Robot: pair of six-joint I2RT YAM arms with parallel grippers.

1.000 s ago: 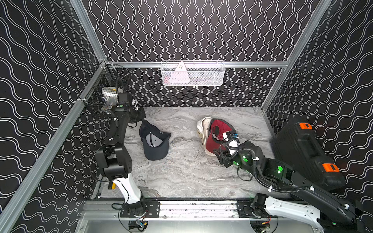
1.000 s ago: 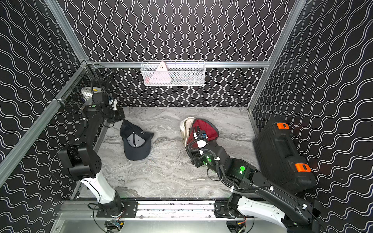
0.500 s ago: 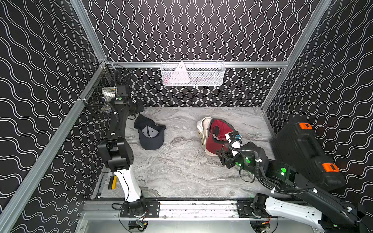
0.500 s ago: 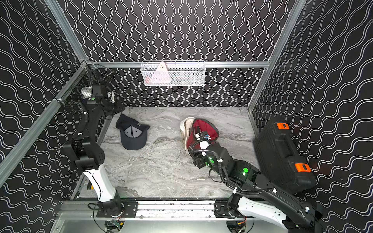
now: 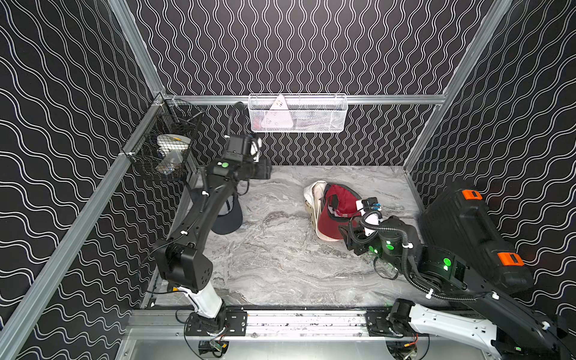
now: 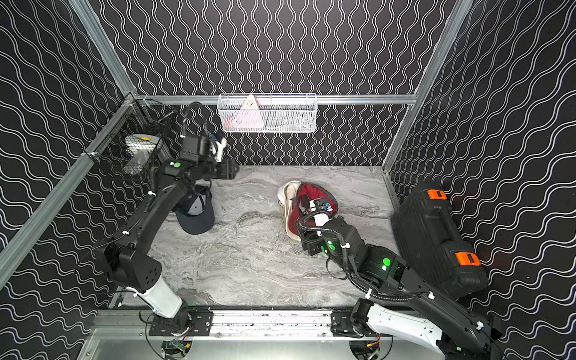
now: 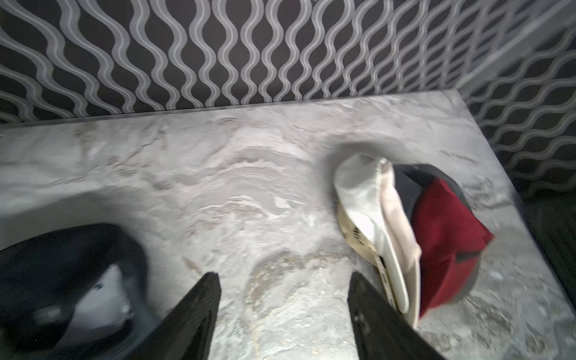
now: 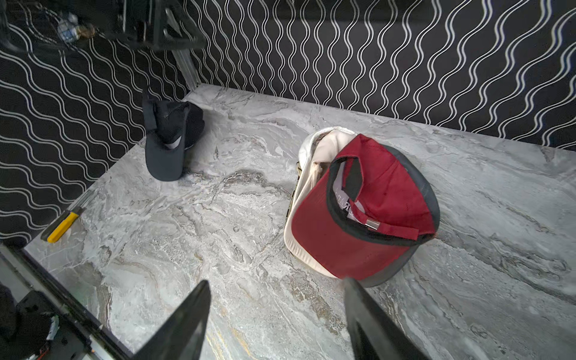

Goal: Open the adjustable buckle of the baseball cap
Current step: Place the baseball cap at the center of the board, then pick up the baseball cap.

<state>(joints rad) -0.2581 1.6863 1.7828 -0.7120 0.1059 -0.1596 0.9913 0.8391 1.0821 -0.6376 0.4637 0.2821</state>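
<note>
The red baseball cap's rim is the part my left gripper should grab next, on the side by the white cap (image 8: 318, 146). The buckle then stays free to open.
A red baseball cap (image 8: 343, 246) with a red brim lies upside down on a white cap (image 8: 318, 146), right of the table's centre in both top views (image 5: 341, 202) (image 6: 308, 191). Its red back strap carries a small metal buckle (image 8: 373, 223), fastened. My right gripper (image 8: 276, 283) stands open and empty just in front of the brim, high over the table (image 5: 344, 232). My left gripper (image 7: 283, 277) is open and empty, raised near the back wall (image 5: 265, 170). A dark cap (image 5: 229, 218) lies at the left, partly hidden by the left arm.
A black case (image 5: 467, 230) with orange latches stands along the right wall. On the back wall hangs a white wire basket (image 5: 297, 113), and on the left rail a black wire basket (image 5: 168, 149). A yellow-handled tool (image 8: 62, 224) lies at the table's left edge.
My left gripper has opened and let go of the dark cap, then swung right and up out of the left corner. The dark cap lies slightly further back-left. The right arm has barely moved.
</note>
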